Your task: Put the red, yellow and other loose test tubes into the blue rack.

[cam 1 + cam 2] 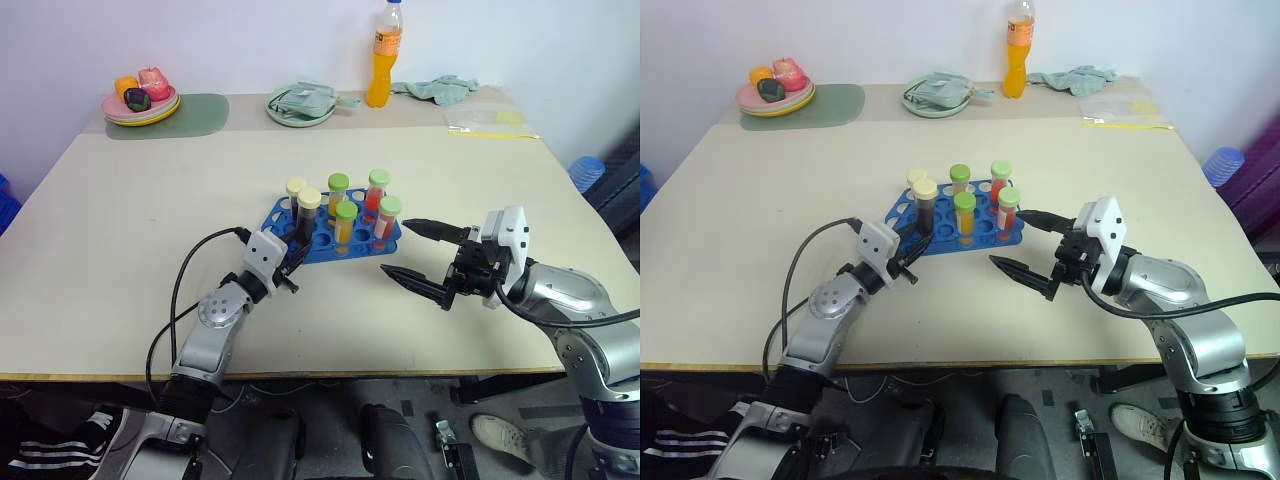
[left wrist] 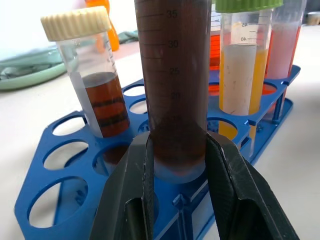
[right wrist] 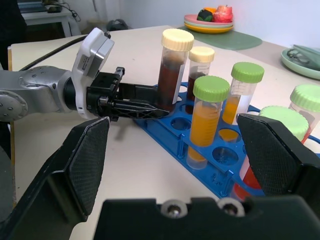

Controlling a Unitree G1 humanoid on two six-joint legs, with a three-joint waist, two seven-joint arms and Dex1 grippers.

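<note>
My left gripper opens now, as it is time to release: the dark brown tube's lower end is over a hole in the blue rack (image 1: 322, 243), so the tube would drop in.
The blue rack (image 1: 322, 243) lies mid-table with several test tubes standing in it. Two with yellow-orange liquid (image 1: 346, 226) and two with red liquid (image 1: 388, 222) have green caps. A dark brown tube with a cream cap (image 1: 296, 190) stands at the back left. My left gripper (image 1: 292, 260) is shut on a second dark brown tube (image 2: 175, 75), upright, with its lower end at a hole in the rack's near-left corner. My right gripper (image 1: 395, 248) is open and holds nothing, just right of the rack, pointing toward it.
Along the table's far edge stand a tall orange drink bottle (image 1: 383, 60), a pink plate of fruit (image 1: 140, 103) on a green mat, a green plate with a cloth (image 1: 300, 105), another cloth (image 1: 440, 88) and a plastic bag (image 1: 492, 121).
</note>
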